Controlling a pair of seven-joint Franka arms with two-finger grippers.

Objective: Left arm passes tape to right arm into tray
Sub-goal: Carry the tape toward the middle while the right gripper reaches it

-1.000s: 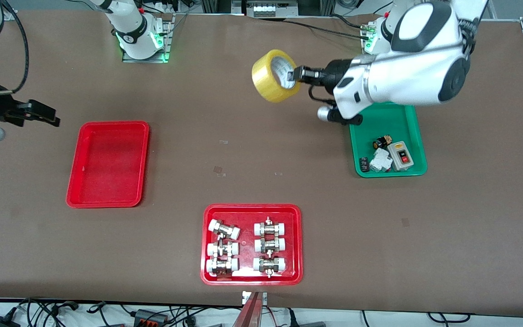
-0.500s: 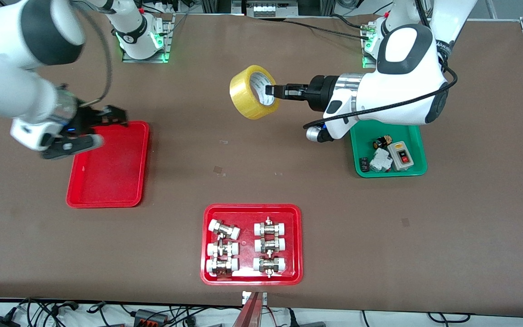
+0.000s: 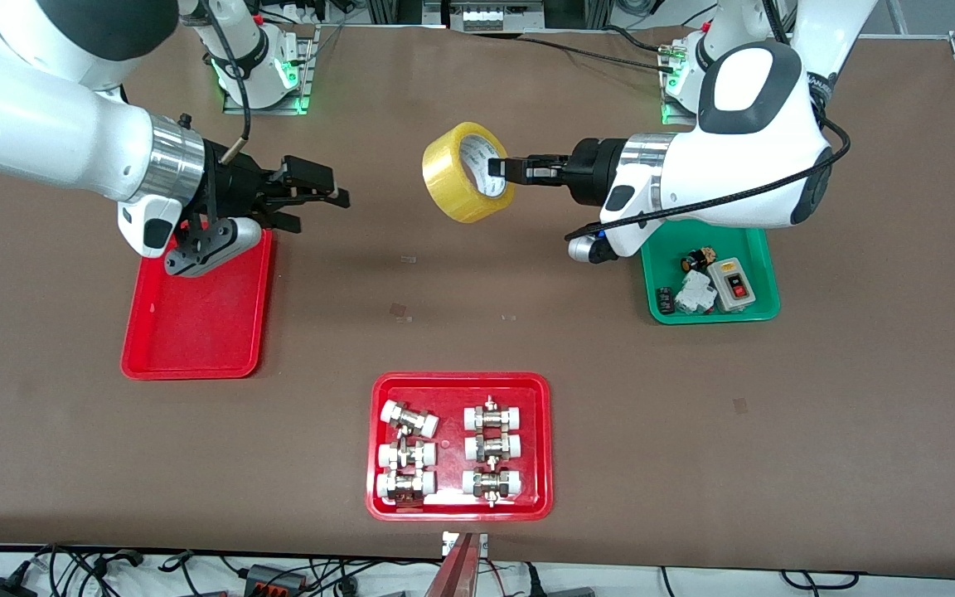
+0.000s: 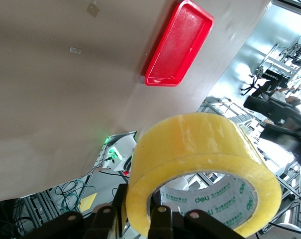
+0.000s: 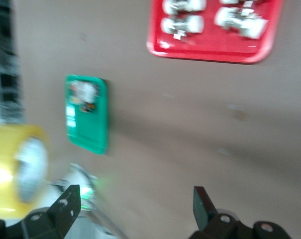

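Next, my right gripper pinches the tape's flat sides to take the yellow tape [image 3: 454, 178] from my left gripper for the plain red tray [image 3: 196, 332].
The yellow tape [image 3: 454, 178] hangs in the air over the middle of the table. My left gripper [image 3: 496, 170] is shut on the roll's wall, one finger inside the whitish core and one outside. In the left wrist view the tape [image 4: 200, 144] fills the foreground above the left gripper [image 4: 140, 209]. My right gripper [image 3: 330, 192] is open and empty. It hovers just past the plain red tray [image 3: 196, 332], toward the tape, with a wide gap between them. In the right wrist view the right gripper [image 5: 135, 204] shows spread fingers, and the tape [image 5: 16, 169] sits at the picture's edge.
A green tray [image 3: 743, 211] with small electrical parts lies under the left arm. A red tray [image 3: 461, 383] with several white-capped metal fittings lies nearest the front camera. Both arm bases stand along the edge farthest from the front camera.
The right arm swung in from its end of the table, and its open gripper now points at the tape. The left arm brought the tape toward the middle, then nearly stopped.
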